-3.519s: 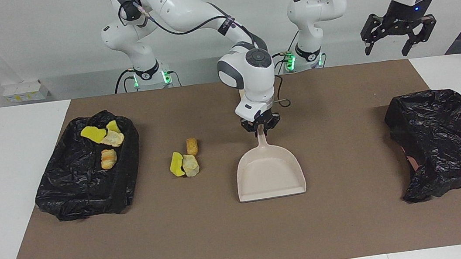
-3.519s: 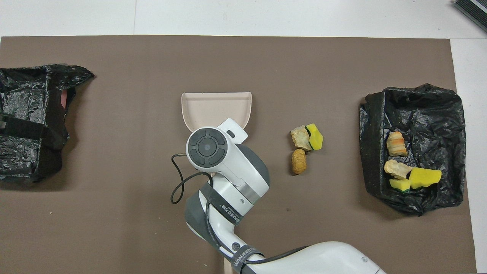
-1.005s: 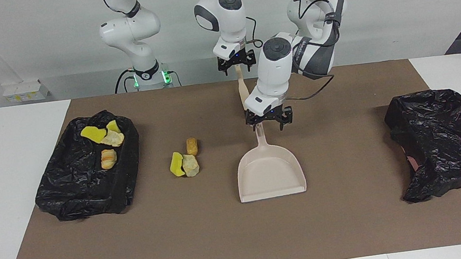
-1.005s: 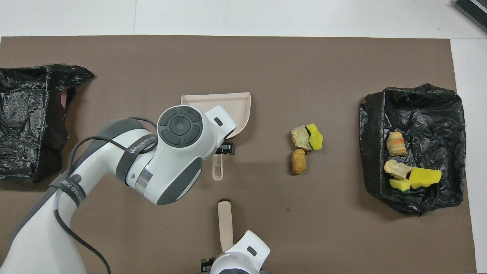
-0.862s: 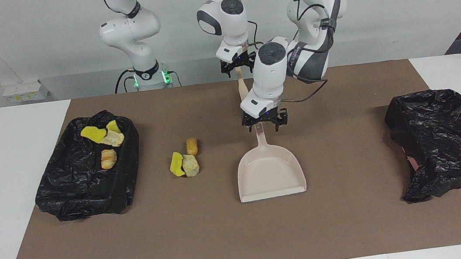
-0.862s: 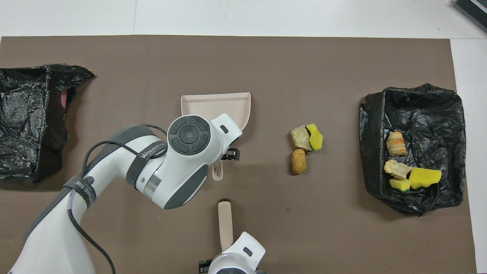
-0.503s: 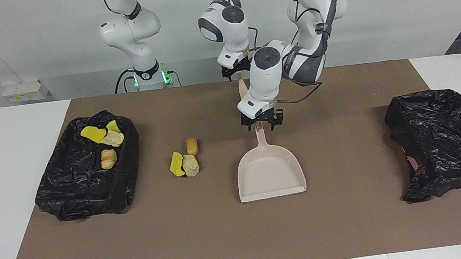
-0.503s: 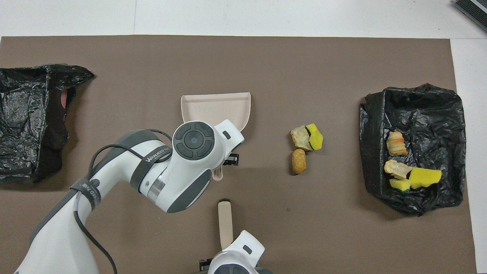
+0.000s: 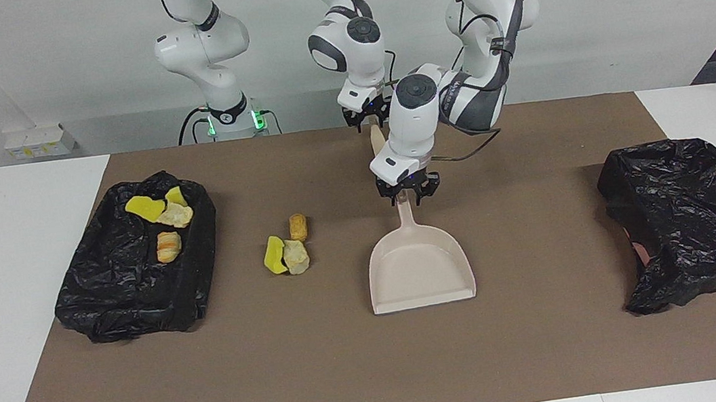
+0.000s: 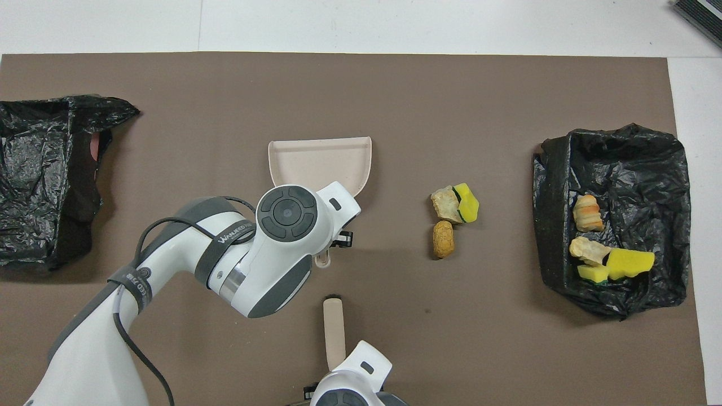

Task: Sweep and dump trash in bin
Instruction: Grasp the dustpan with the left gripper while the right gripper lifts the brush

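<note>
My left gripper takes hold of the beige dustpan by its narrow handle (image 10: 322, 259) next, since the scoop (image 10: 321, 162) spreads wider than my open fingertips.
Three trash lumps lie together on the brown mat: a yellow sponge (image 9: 274, 254) (image 10: 468, 202), a beige stone bit (image 9: 296, 257) (image 10: 445, 204) and a brown bread piece (image 9: 298, 227) (image 10: 443, 239). Several more lie in the black-lined bin (image 9: 112, 313) (image 10: 620, 152) at the right arm's end. The beige dustpan (image 9: 419, 268) (image 10: 321, 160) lies flat mid-mat, handle toward the robots. My left gripper (image 9: 406, 196) is open, low over the handle, one finger on each side. My right gripper (image 9: 367, 118) is open over the beige brush (image 9: 376, 138) (image 10: 334, 327), which lies on the mat near the robots; its bristles are mostly hidden.
A second crumpled black bag (image 9: 688, 215) (image 10: 39, 180) lies at the left arm's end of the mat. The left arm's wrist covers part of the dustpan from above. White table (image 9: 11, 271) shows past both ends of the mat.
The right gripper left the dustpan handle and now comes down over the brush, which still lies on the mat. The left arm came in from rest and over the last second settled lower around the handle. Trash and dustpan have not moved.
</note>
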{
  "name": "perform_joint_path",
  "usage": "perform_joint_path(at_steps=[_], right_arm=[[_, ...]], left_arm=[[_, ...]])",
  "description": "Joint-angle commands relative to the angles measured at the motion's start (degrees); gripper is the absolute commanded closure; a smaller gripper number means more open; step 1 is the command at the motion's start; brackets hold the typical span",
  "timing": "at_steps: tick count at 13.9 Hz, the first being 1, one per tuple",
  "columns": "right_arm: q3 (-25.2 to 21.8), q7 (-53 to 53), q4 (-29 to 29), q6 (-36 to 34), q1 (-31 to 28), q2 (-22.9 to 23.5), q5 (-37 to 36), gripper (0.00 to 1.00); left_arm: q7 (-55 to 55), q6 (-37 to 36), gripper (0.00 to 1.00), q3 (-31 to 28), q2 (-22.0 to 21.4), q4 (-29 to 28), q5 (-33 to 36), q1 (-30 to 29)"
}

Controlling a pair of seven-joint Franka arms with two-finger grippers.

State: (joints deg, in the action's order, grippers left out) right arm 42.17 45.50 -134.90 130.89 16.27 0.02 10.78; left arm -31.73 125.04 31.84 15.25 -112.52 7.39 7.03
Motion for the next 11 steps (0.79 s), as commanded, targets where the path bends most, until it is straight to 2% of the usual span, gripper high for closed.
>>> perform_joint_path(at_steps=[1, 3, 4, 5, 6, 8, 11], right_arm=[[0.63, 1.17, 0.95, 0.60, -0.36, 1.11, -1.29, 1.00], [0.63, 0.65, 2.44, -2.20, -0.80, 1.12, -1.29, 1.00], [0.55, 0.30, 3.41, -4.48, -1.15, 0.86, -1.38, 1.00], [0.37, -0.23, 4.29, -6.85, -1.33, 0.42, -1.90, 1.00], [-0.07, -0.32, 4.56, -8.70, -1.50, -0.54, -2.25, 1.00], [-1.38, -2.85, 4.30, -12.04, -2.55, -4.83, -2.26, 1.00], [-7.61, -10.41, 3.95, -20.83, -2.91, -10.99, -2.17, 1.00]], left_arm=[[-0.09, 0.73, 0.55, 0.77, -1.89, -2.88, 0.52, -0.43], [0.17, 0.38, 0.67, 0.94, -1.89, -2.53, 0.52, -0.44], [0.35, -0.06, 0.80, 0.86, -1.45, -1.48, 1.04, -0.52], [1.74, -0.23, 0.88, 0.77, -1.19, -0.60, 1.39, -0.61], [5.93, -0.58, 1.00, 0.60, -1.27, -0.25, 1.40, -0.78], [11.14, -2.95, 1.00, 0.51, -2.15, 0.54, 1.40, -2.10], [27.10, -8.92, 1.00, -0.54, -2.94, 3.01, 1.40, -3.07]])
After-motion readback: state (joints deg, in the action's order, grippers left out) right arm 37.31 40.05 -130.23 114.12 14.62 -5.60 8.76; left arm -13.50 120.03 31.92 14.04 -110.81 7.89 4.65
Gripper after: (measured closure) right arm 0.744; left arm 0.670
